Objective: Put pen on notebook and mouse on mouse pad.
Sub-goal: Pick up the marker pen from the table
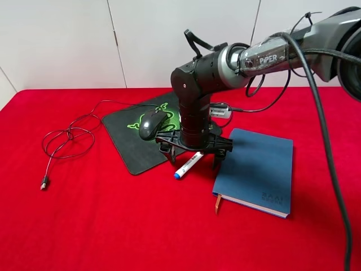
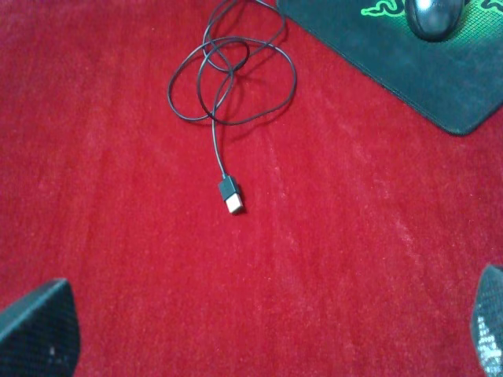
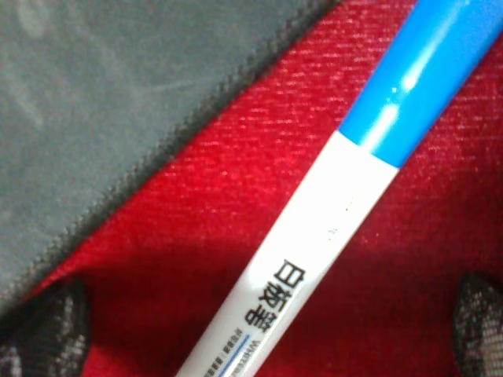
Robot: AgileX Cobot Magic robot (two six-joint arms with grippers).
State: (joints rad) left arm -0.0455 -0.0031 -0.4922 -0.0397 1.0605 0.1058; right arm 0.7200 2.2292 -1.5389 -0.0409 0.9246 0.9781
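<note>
The pen needs to lie on the blue-grey notebook (image 1: 256, 169), so my right gripper will next grab it by its white lettered body (image 1: 191, 162).
The white pen (image 1: 189, 164) with its blue cap lies on the red cloth between the mouse pad (image 1: 132, 149) and the blue-grey notebook (image 1: 256, 169). My right gripper (image 1: 193, 158) is lowered over it, open, one finger on each side. Up close, the pen (image 3: 338, 228) runs between the fingertips (image 3: 47, 334), not clamped. The dark mouse (image 1: 152, 124) rests on the black Razer pad beside the green logo. My left gripper (image 2: 263, 330) is open above bare cloth, with the mouse (image 2: 432, 16) on the mouse pad (image 2: 424, 78) far ahead of it.
The mouse cable (image 1: 70, 138) loops over the cloth left of the pad and ends in a USB plug (image 1: 44, 183); the USB plug (image 2: 231, 196) lies ahead of my left gripper. An orange ribbon (image 1: 217, 204) sticks out of the notebook's near corner.
</note>
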